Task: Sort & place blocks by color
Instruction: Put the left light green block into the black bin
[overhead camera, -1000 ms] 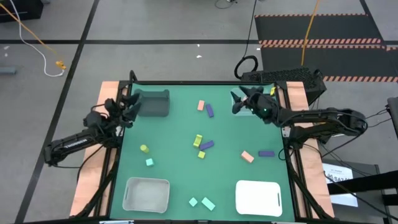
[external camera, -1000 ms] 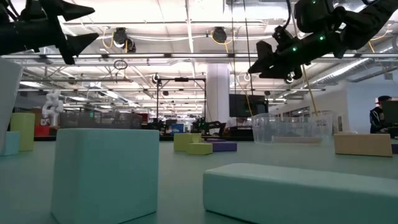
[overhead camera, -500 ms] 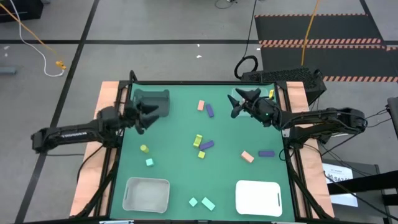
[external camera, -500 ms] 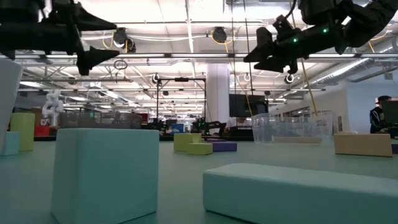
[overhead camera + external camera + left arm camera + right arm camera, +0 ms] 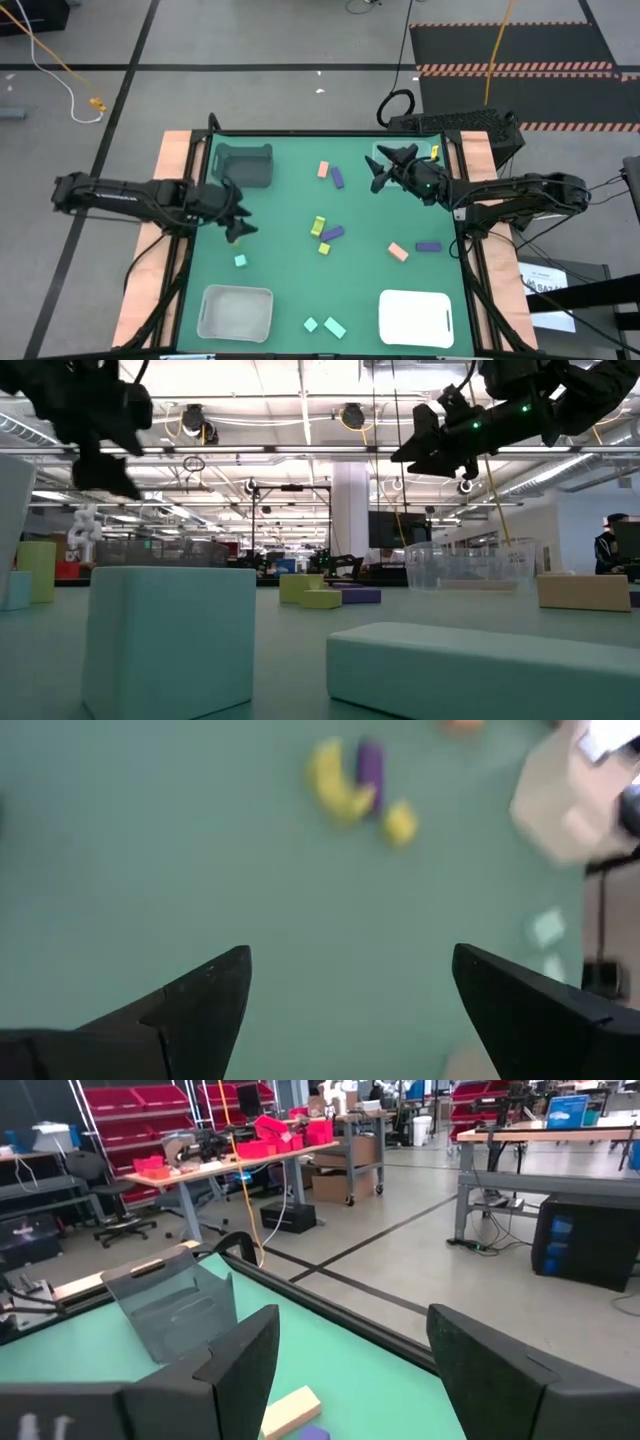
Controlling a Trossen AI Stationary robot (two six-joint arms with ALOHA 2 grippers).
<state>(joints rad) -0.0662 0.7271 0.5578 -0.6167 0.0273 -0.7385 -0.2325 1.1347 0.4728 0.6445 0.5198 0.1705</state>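
Observation:
My left gripper should next grab the yellow block by its rounded side, so it can be sorted into the grey bin [image 5: 242, 166].
Small blocks lie flat and scattered on the green table: a salmon [image 5: 323, 170] and a purple one [image 5: 338, 178] at the far side, a yellow-green and purple cluster [image 5: 325, 234] in the middle, salmon [image 5: 398, 252] and purple [image 5: 428, 246] at the right, and teal ones [image 5: 335, 327] near the front edge. My left gripper [image 5: 238, 220] is open and hangs over the table's left part, pointing down, just beyond a teal cube [image 5: 240, 260]. In its wrist view [image 5: 350, 955] the cluster [image 5: 345, 780] lies farther off. My right gripper [image 5: 380, 170] is open in the air at the far right.
A grey bin [image 5: 245, 165] stands at the far left, a clear bin [image 5: 236, 312] at the near left and a white bin [image 5: 416, 318] at the near right. Another clear bin [image 5: 470, 568] sits at the far right, by my right gripper. Bare green table lies between the blocks.
My left gripper has swung away from the grey bin toward the near edge and a little to the right, and has tipped from nearly level to pointing down at the table. My right gripper has shifted slightly toward the table's left. No block has moved.

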